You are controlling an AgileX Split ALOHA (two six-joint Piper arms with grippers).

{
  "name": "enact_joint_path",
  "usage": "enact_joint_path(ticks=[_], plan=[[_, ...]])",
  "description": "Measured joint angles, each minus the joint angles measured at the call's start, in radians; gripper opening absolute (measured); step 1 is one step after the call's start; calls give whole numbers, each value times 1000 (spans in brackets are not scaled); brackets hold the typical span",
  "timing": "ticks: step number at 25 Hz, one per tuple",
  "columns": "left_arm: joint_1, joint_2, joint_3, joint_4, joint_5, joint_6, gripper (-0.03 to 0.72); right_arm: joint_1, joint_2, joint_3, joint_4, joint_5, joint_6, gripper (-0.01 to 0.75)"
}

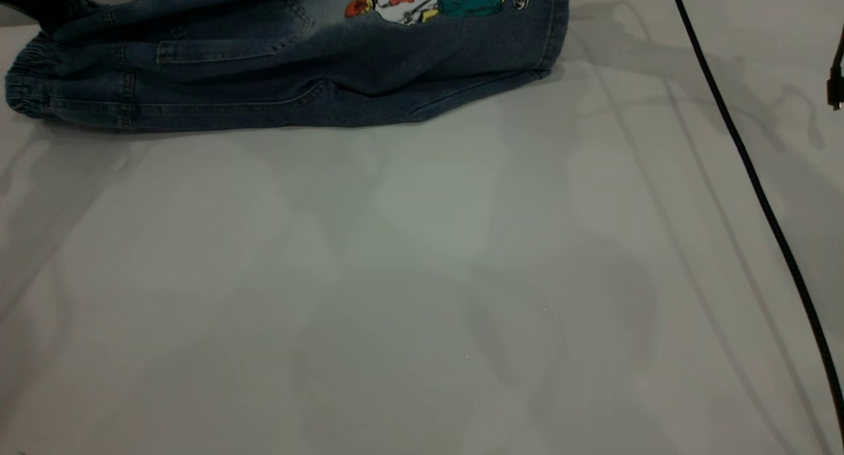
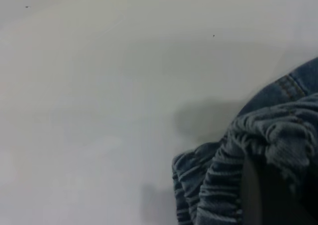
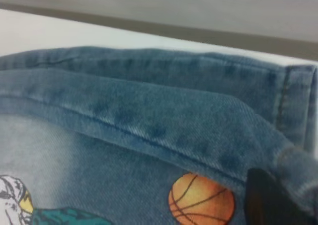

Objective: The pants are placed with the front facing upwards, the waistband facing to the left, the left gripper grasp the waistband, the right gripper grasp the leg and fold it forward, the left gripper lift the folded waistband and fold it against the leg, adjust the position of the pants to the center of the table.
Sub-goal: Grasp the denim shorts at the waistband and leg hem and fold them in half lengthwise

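Note:
The lower edge of the ruched waistband [image 1: 26,86] rests on the white table, so my left gripper should release the pants now to lie there.
The pants [image 1: 330,72], short blue denim with a cartoon print [image 1: 428,0], lie folded lengthwise at the far left of the white table [image 1: 409,277]. The ruched waistband [image 1: 26,86] points left. My left gripper [image 1: 46,10] shows as a dark shape over the waistband end. In the left wrist view the gathered waistband [image 2: 233,175] wraps around one black finger [image 2: 261,195], so the grip is shut on it. In the right wrist view the leg [image 3: 164,111] with a basketball print [image 3: 201,200] folds over a black finger [image 3: 268,200]. The right gripper is outside the exterior view.
A black cable [image 1: 758,191] runs diagonally down the right side of the table. A small black part [image 1: 836,79] hangs at the right edge. The table's far edge [image 3: 149,26] lies just beyond the leg.

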Motion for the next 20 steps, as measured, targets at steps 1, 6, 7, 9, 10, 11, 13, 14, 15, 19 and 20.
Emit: enact_joint_path(ticks=[1,6,7,9,10,11,13,14,15,19,20], plan=[[0,1,0,6,-6,0,109,0,0,0,14,-6,0,25],[0,2,0,44,-10,0,109,0,0,0,34,-24,-14,108],[0,2,0,55,-10,0,109,0,0,0,29,-24,-14,143],[0,2,0,74,-10,0,109,-1,0,0,29,-25,-14,220],[0,2,0,77,-11,0,109,-1,0,0,29,-27,-14,268],[0,2,0,77,-11,0,109,-1,0,0,29,-27,-14,314],[0,2,0,77,-13,0,118,-1,0,0,30,-27,-10,391],[0,2,0,77,-14,0,129,-1,0,0,30,-27,-8,423],[0,2,0,77,-18,0,148,-1,0,0,30,-27,-8,450],[0,2,0,72,-29,0,295,-1,-9,0,30,-11,3,486],[0,2,0,71,-29,0,344,-1,-12,0,30,-5,14,488]])
